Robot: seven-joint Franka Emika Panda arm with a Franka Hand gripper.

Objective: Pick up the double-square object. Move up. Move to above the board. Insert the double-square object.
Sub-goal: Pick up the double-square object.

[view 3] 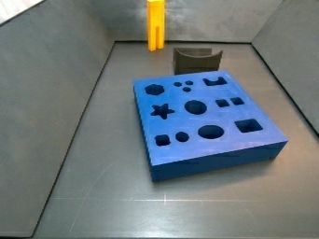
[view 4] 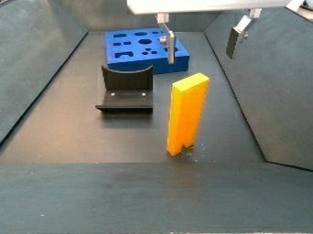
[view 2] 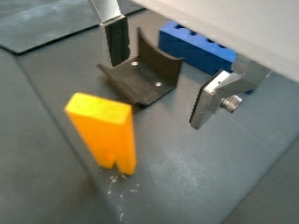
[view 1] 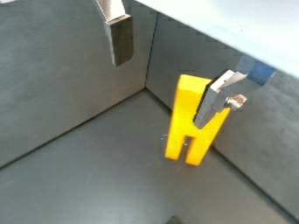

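Note:
Next, my gripper grabs the bar by its upper end (view 3: 156, 7), to fit the double-square object's notched end into the board (view 3: 206, 117).
The double-square object (view 4: 186, 114) is a bright yellow bar standing upright on the dark floor, notched end down. It also shows in another side view (view 3: 155, 23) and in both wrist views (view 1: 193, 122) (view 2: 103, 131). The blue board (view 3: 206, 117) (view 4: 141, 47) lies flat with dark cut-out holes on top; one corner of the board (view 2: 198, 48) shows in a wrist view. My gripper (view 4: 203, 41) (view 1: 170, 68) (view 2: 165, 70) hangs open above the floor, higher than the bar and off to its board side. Nothing is between its fingers (view 1: 121, 39).
The dark fixture (view 4: 126, 91) (view 3: 196, 59) (view 2: 142, 77) stands on the floor between the board and the yellow bar. Grey sloping walls (view 3: 75, 75) close in the floor on all sides.

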